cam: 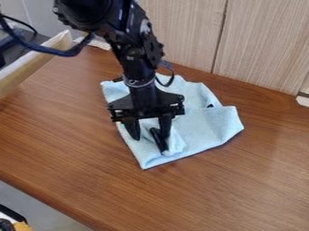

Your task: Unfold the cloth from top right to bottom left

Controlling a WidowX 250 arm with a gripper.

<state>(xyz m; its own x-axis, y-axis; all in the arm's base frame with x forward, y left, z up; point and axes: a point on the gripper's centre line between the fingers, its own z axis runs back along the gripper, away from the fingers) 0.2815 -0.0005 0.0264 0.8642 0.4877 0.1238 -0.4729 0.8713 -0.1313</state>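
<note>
My gripper grips the light blue cloth's folded-over corner next, to unfold the cloth [208, 128] across the table.
The light blue cloth [208, 128] lies partly folded and rumpled on the brown table, with a corner pointing toward the front and a folded part on its right side. The black gripper [149, 143] hangs down over the front left part of the cloth. Its two fingers stand apart, so it is open. A raised, bunched bit of cloth sits beside the finger on the right. The arm and gripper hide part of the cloth's back and middle.
The wooden table [199, 196] extends around the cloth, with its front edge at the lower left. Light wood-grain panels [259, 45] stand behind it. A pale wooden rail [30, 65] runs along the upper left.
</note>
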